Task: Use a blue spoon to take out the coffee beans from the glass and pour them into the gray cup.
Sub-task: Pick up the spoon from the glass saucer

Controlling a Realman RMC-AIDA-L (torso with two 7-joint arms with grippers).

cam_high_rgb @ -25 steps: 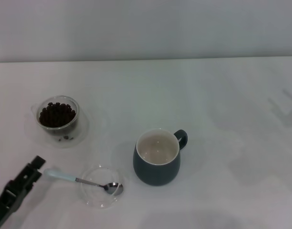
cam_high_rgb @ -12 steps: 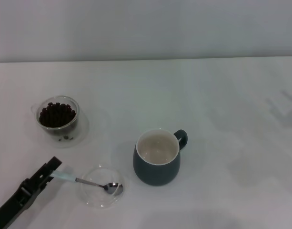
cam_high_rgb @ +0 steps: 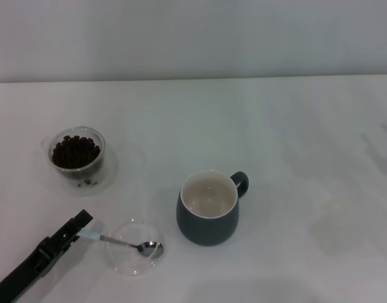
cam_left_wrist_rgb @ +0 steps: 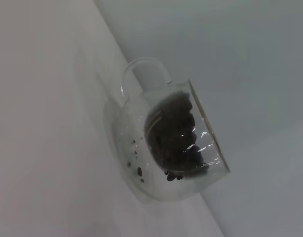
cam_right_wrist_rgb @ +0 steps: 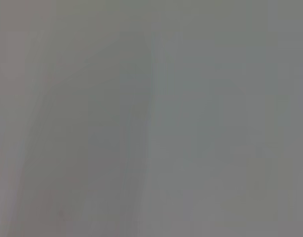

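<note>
The left gripper should close on the spoon's pale blue handle. Its fingers reach down over the handle in the head view, so it would hold the handle if it closed now.
The blue spoon (cam_high_rgb: pixel 120 241) lies with its metal bowl in a flat clear dish (cam_high_rgb: pixel 127 264) and its pale blue handle pointing left. My left gripper (cam_high_rgb: pixel 81 222) comes in from the lower left, and its tip covers the end of the handle. The glass (cam_high_rgb: pixel 76 154) holding the coffee beans (cam_high_rgb: pixel 75 151) stands at the far left. It also shows in the left wrist view (cam_left_wrist_rgb: pixel 141 148), with the beans (cam_left_wrist_rgb: pixel 173 133) inside. The gray cup (cam_high_rgb: pixel 209 211) stands empty in the middle, its handle to the right. My right gripper is out of view.
The white table (cam_high_rgb: pixel 294 145) runs back to a pale wall. The right wrist view shows only a plain grey surface.
My left gripper has moved right along the table until it reaches over the spoon's handle end. The spoon, glass and cup have stayed in place.
</note>
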